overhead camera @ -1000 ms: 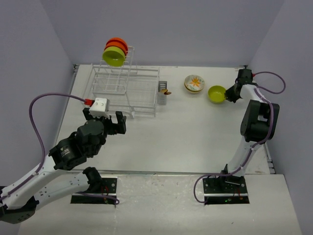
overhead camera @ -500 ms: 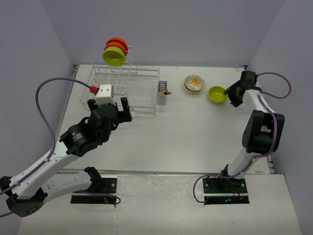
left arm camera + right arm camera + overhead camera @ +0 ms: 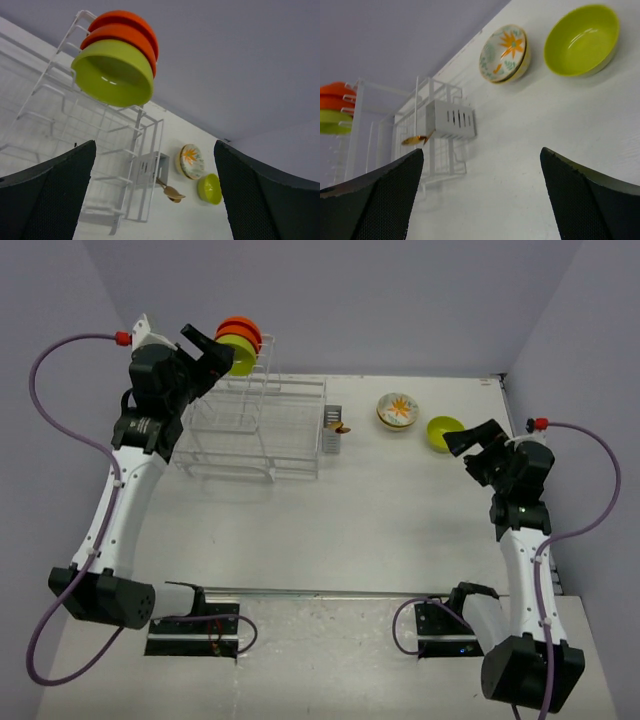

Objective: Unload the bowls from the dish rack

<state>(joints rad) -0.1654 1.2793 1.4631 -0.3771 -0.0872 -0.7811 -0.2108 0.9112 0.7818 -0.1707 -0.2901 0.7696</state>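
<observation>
My left gripper grabs the lime-green bowl by its near rim (image 3: 241,373) (image 3: 117,104) next, leaving the bowl's far rim free to hand it over to my right gripper.
On the upright tower of the white dish rack (image 3: 262,430) stand a lime-green bowl (image 3: 238,355) and two orange-red bowls (image 3: 243,330). My left gripper (image 3: 208,348) hangs open just left of them, high up. In the left wrist view the green bowl (image 3: 112,72) fronts the orange ones (image 3: 131,30), above my open left gripper (image 3: 155,197). A cream flower bowl (image 3: 398,411) and a second green bowl (image 3: 443,431) rest on the table at the back right. My right gripper (image 3: 472,440) is open beside that green bowl (image 3: 581,40), holding nothing.
A small grey cutlery caddy (image 3: 332,430) with a wooden spoon (image 3: 172,192) hangs on the rack's right end. The rack's low tray (image 3: 30,125) holds nothing. Grey walls close in the back and both sides of the table.
My right gripper has opened, let go of the green bowl and drawn back from it. My left arm has risen from the table front to the tower bowls.
</observation>
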